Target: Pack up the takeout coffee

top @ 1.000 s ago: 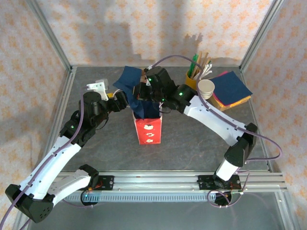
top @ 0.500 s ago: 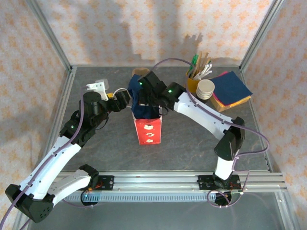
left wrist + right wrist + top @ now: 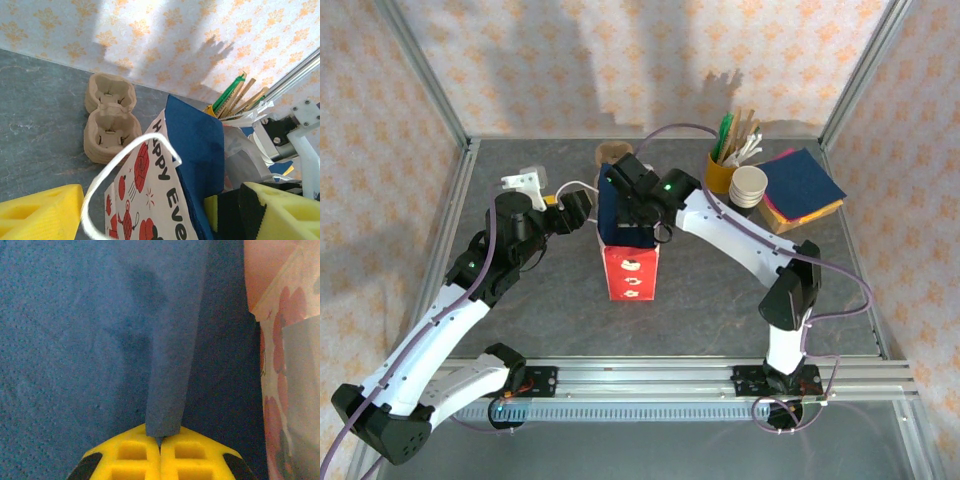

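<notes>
The dark blue napkin [image 3: 620, 222] hangs inside the bag's opening, between the bag's sides, so it is time now for my right gripper to open.
A red and white paper bag [image 3: 628, 272] stands upright mid-table. My right gripper [image 3: 623, 203] is over its mouth, shut on a dark blue napkin [image 3: 620, 222] that hangs down into the bag. In the right wrist view the napkin [image 3: 75, 340] folds into the closed yellow fingertips of the gripper [image 3: 160, 436], with the bag's wall [image 3: 280, 365] at the right. My left gripper [image 3: 582, 208] is open at the bag's left top edge. Its fingers [image 3: 40, 212] straddle the printed wall [image 3: 150, 195] and the white handle [image 3: 120, 155]. The takeout coffee is hidden.
A cardboard cup carrier [image 3: 610, 152] lies behind the bag, also in the left wrist view [image 3: 107, 122]. At the back right stand a yellow cup of sticks and straws [image 3: 725, 165], stacked white cups [image 3: 750, 185] and a pile of napkins [image 3: 803, 185].
My right arm has lowered, pushing the blue napkin further down into the bag. The left arm has stayed where it was.
</notes>
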